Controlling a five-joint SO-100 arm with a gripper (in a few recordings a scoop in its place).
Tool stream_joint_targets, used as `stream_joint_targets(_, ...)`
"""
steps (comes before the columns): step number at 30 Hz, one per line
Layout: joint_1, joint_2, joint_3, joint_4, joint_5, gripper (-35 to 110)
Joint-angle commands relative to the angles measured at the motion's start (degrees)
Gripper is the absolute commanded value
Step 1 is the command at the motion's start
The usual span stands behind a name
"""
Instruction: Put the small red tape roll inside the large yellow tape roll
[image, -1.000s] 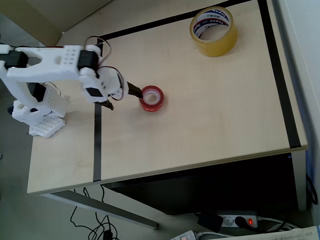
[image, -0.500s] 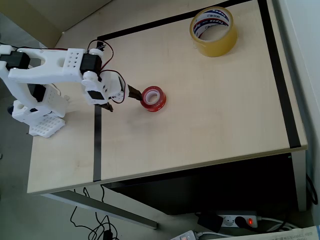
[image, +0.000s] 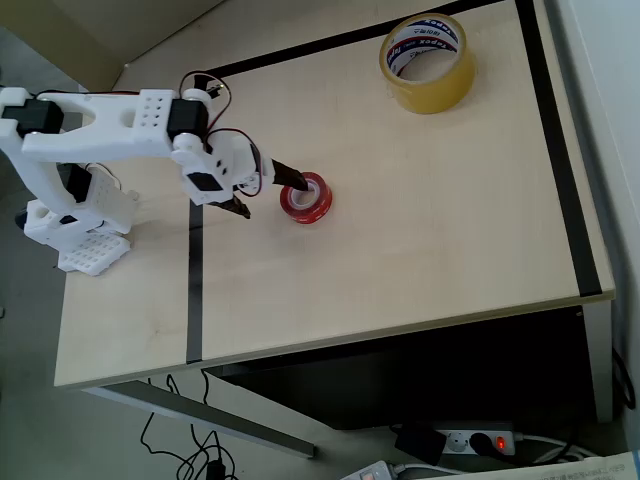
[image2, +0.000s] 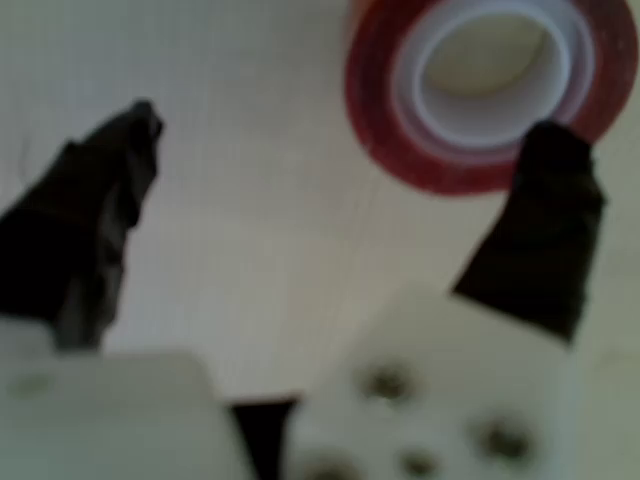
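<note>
My gripper needs to grip the small red tape roll's ring side next, so that it can set the small red tape roll inside the large yellow tape roll.
The small red tape roll lies flat on the pale table, its white core facing up. My gripper is open just left of it in the overhead view; one dark finger reaches over the roll's upper-left rim, the other finger hangs over bare table. In the wrist view the red tape roll sits at the top right, the right finger overlaps its rim, and the gripper holds nothing. The large yellow tape roll stands flat at the far back right.
Black tape lines mark a rectangle on the table. The arm's white base sits at the left edge. The table's front edge drops to a floor with cables and a power strip.
The arm swung right toward the red roll. Its upper finger, short of the roll before, now overlaps the roll's rim. The rolls stayed put.
</note>
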Motion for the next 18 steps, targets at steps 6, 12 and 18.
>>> stream_joint_targets(6,0.79,-2.90,-3.60,-2.55,1.67,21)
stream_joint_targets(12,1.93,-2.99,-3.60,-5.45,4.22,0)
stream_joint_targets(18,3.16,3.60,-1.58,-8.17,5.63,0)
